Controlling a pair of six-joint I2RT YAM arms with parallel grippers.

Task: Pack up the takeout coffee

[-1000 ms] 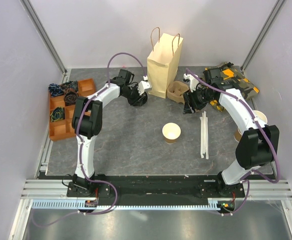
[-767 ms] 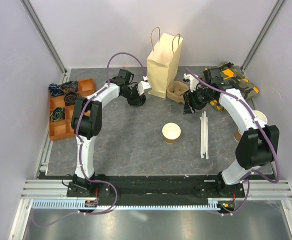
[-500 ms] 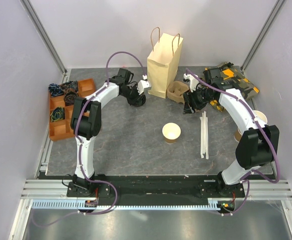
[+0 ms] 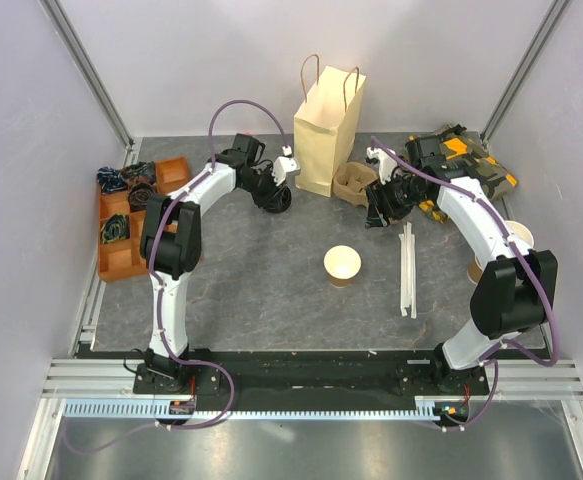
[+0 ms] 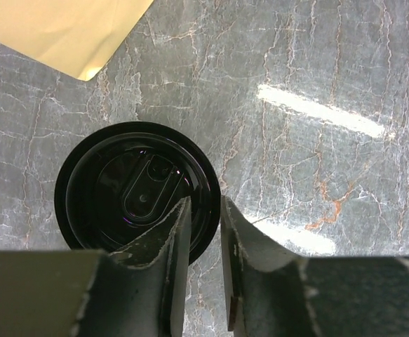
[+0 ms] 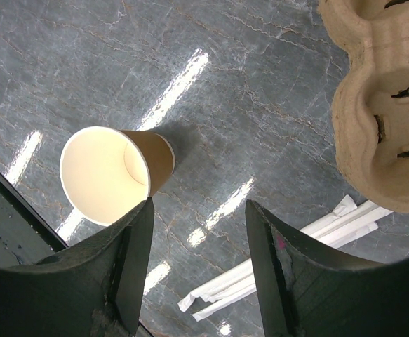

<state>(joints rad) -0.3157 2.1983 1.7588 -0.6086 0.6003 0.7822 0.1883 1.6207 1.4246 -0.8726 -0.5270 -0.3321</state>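
I should close my left gripper on the lid, because its rim is between one finger inside and one finger outside.
No lidded takeout coffee shows in these views. A loose black lid lies flat on the table by the tan paper bag. My left gripper hangs over the lid's right edge, open by a narrow gap, and the lid's rim shows between the fingers. A lidless brown paper cup stands upright mid-table. My right gripper hovers open and empty above bare table, between that cup and the cardboard cup carrier.
The cup carrier sits right of the bag. Wrapped white straws lie right of the cup. An orange tray with dark coiled bundles is at far left. Pale cups and a camouflage-patterned cloth with orange patches are at far right.
My left gripper has edged slightly toward the back over the black lid. Its jaws narrowed, then widened a little. The right arm and the cup have not moved.
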